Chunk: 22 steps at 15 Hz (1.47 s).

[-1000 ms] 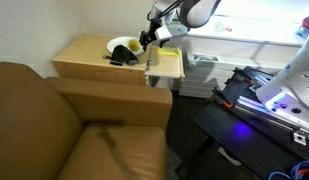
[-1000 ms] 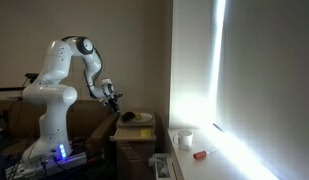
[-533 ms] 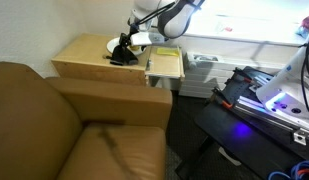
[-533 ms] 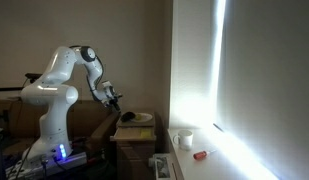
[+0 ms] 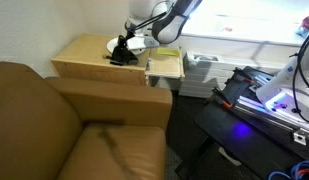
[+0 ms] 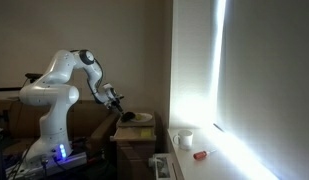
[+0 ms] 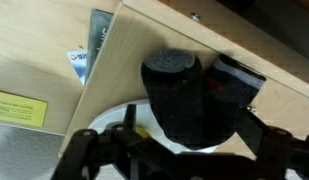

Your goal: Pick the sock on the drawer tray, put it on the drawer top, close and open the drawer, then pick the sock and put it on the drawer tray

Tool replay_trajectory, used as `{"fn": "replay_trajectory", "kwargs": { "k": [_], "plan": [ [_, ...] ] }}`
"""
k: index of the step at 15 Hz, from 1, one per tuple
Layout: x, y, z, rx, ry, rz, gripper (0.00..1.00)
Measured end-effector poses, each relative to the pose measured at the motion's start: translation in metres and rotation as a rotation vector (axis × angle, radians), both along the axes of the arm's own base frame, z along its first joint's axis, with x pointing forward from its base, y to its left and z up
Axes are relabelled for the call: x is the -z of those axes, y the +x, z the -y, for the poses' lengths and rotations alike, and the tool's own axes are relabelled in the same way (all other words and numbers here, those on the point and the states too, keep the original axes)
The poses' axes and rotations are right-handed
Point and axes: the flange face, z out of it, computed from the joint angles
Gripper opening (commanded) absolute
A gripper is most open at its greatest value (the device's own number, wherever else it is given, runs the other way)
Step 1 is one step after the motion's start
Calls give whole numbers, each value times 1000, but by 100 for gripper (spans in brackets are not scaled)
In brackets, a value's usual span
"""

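Note:
My gripper isn't ready to close on the sock yet. My open fingers are above the black sock [image 5: 118, 58] [image 7: 194, 100], which is between them, so they would miss the sock if I closed now, and my gripper should first go lower.
A black sock [image 5: 118, 58] lies on the wooden drawer top [image 5: 86, 50], next to a white plate [image 5: 125, 42]. In the wrist view the sock [image 7: 194, 100] fills the middle, partly over the plate [image 7: 106, 122]. My gripper [image 5: 124, 47] hangs just above the sock, open, with one dark finger on each side of it [image 7: 184, 160]. I cannot tell whether the fingers touch it. The drawer tray [image 5: 165, 66] is pulled out to the right of the top. In an exterior view the gripper [image 6: 116, 102] is over the sock [image 6: 127, 117].
A brown leather sofa [image 5: 64, 130] stands in front of the drawer unit. Papers and a yellow label [image 7: 16, 106] lie in the tray. A black stand with blue light [image 5: 269, 100] is at the right. A bright window [image 6: 219, 70] is beyond.
My gripper has moved leftward over the drawer top and down toward the sock. The sock and the drawer have not moved.

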Motion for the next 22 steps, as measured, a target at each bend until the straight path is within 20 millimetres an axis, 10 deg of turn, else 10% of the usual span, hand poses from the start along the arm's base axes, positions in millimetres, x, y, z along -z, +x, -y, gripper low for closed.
{"fn": "replay_trajectory", "kwargs": {
  "k": [8, 9, 22],
  "plan": [
    [49, 34, -10, 83, 7, 23, 100],
    [53, 39, -9, 90, 2, 32, 75],
    [65, 49, -16, 154, -15, -27, 0]
  ]
}}
